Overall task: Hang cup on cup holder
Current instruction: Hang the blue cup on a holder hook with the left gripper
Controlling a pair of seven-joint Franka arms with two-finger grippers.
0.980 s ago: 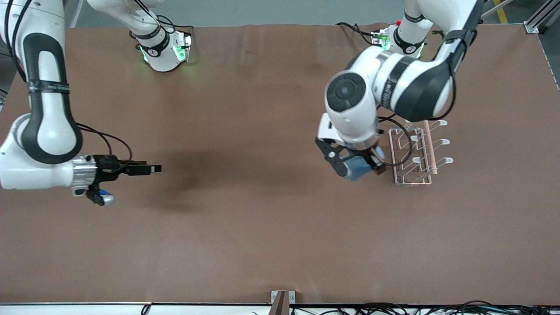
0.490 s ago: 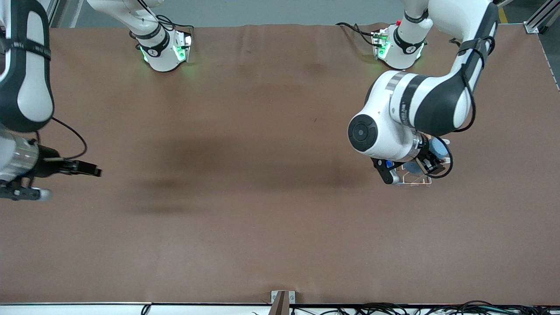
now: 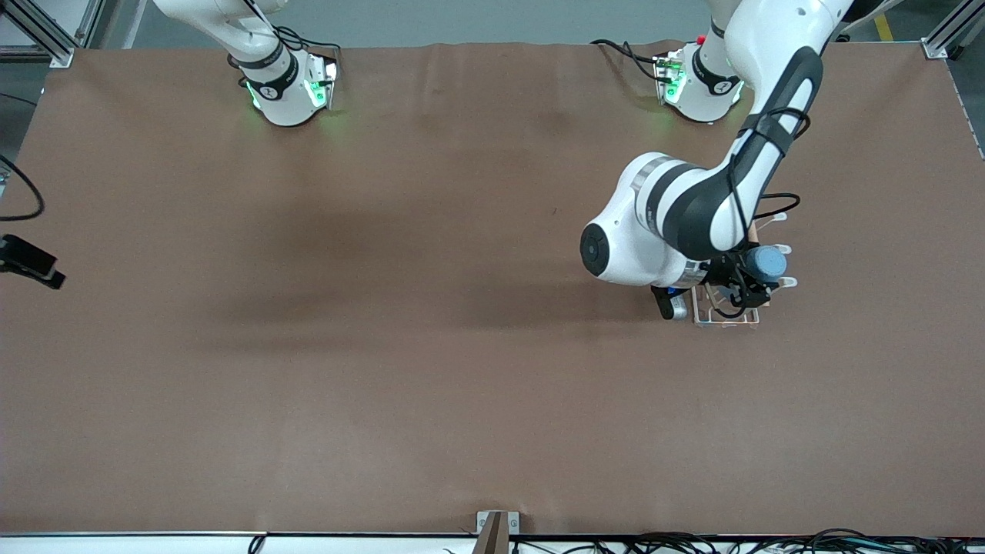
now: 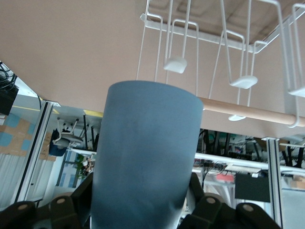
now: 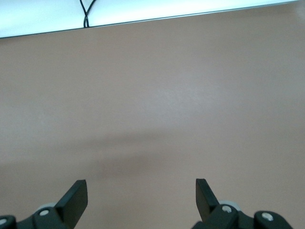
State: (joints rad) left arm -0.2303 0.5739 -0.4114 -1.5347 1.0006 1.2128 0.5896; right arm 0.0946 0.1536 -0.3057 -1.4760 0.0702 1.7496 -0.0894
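Note:
I need to lower the cup about 8 cm toward the cup holder's white pegs with my left gripper before I release the cup, because the blue cup's end (image 3: pixel 766 263) (image 4: pixel 153 95) is short of the pegs.
My left gripper (image 3: pixel 748 283) is shut on the light blue cup (image 3: pixel 767 263) and holds it upside down over the white wire cup holder (image 3: pixel 723 319). The cup is over the prongs (image 3: pixel 783 250) at the holder's side toward the right arm's end of the table. In the left wrist view the cup (image 4: pixel 145 157) fills the space between the fingers (image 4: pixel 86 193), and its outer end points at the loop-tipped prongs (image 4: pixel 175 65) and the wooden rod (image 4: pixel 248 112). I cannot tell whether the cup touches a prong. My right gripper (image 5: pixel 141 191) is open and empty over bare table.
The left arm's wrist and forearm (image 3: pixel 662 231) cover most of the cup holder in the front view. Only a black part of the right arm's hand (image 3: pixel 27 261) shows, at the table's edge by the right arm's end. The brown table (image 3: pixel 431 346) carries nothing else.
The left arm has swung the cup from beside the cup holder to over its prongs and turned the wrist. The right arm has drawn back, almost out of the front view.

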